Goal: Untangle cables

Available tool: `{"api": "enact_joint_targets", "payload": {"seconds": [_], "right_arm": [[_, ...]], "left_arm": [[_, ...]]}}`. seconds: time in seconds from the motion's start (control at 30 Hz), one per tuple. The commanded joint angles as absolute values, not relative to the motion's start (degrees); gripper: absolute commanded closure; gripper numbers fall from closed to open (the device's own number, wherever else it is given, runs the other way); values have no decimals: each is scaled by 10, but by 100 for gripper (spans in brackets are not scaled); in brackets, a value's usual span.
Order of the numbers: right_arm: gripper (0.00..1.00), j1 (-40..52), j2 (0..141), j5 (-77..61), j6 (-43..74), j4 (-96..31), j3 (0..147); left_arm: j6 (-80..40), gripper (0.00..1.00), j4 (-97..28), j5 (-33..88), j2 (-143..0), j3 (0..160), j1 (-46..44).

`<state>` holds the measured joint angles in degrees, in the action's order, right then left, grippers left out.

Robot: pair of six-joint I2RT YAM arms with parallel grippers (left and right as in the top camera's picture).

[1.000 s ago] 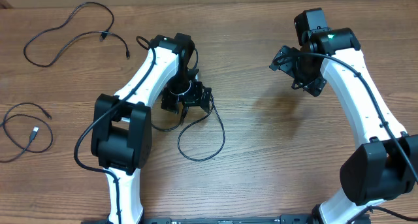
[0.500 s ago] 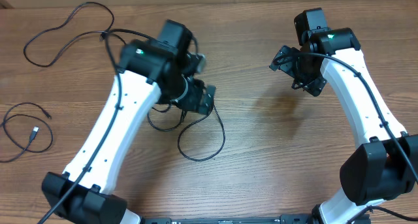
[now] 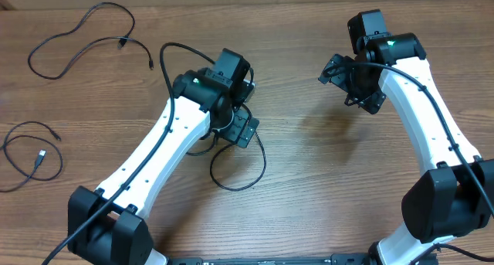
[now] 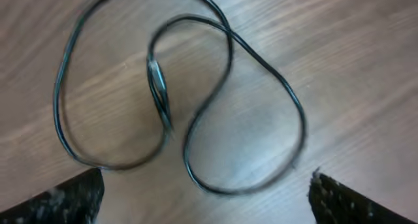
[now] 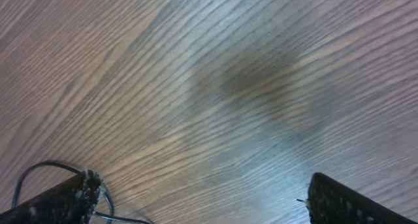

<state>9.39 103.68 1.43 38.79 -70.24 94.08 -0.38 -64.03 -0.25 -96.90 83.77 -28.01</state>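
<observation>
My left gripper is going to grab the black cable by its bunched middle parts beside the plug (image 4: 160, 96) next, to move the loops aside together.
A black cable (image 3: 245, 174) lies in loose crossing loops on the wooden table, partly under my left arm. In the left wrist view the cable (image 4: 196, 100) shows as overlapping loops with a plug end near the middle. My left gripper (image 4: 206, 201) hangs above it, open and empty, fingertips at the lower corners. In the overhead view the left gripper (image 3: 241, 130) is over the loops. My right gripper (image 5: 199, 198) is open and empty above bare wood; it sits at the upper right in the overhead view (image 3: 347, 79).
A second black cable (image 3: 81, 39) lies at the far left back. A third black cable (image 3: 35, 155) is coiled at the left edge. A bit of cable (image 5: 39, 168) shows at the right wrist view's lower left.
My left arm has lifted; the left gripper is still over about the same spot. The cable loops and the right arm have not moved.
</observation>
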Motion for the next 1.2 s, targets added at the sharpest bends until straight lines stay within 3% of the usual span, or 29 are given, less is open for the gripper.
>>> {"api": "enact_joint_targets", "payload": {"seconds": [0.0,0.23,0.53,1.1,1.17], "right_arm": [[0,92,1036,13,385,-701,940],[0,93,1036,13,385,-701,940],[0,93,1036,13,385,-701,940],[0,93,1036,13,385,-701,940],[0,93,1036,13,385,-701,940]], "left_arm": [[18,0,-588,-38,-974,787,-271],[15,0,-484,-32,-981,708,-269],[-23,3,-456,-34,-1061,697,-249],[56,5,-436,-4,-1103,696,-247],[56,15,-435,-6,-1103,695,-247]]}}
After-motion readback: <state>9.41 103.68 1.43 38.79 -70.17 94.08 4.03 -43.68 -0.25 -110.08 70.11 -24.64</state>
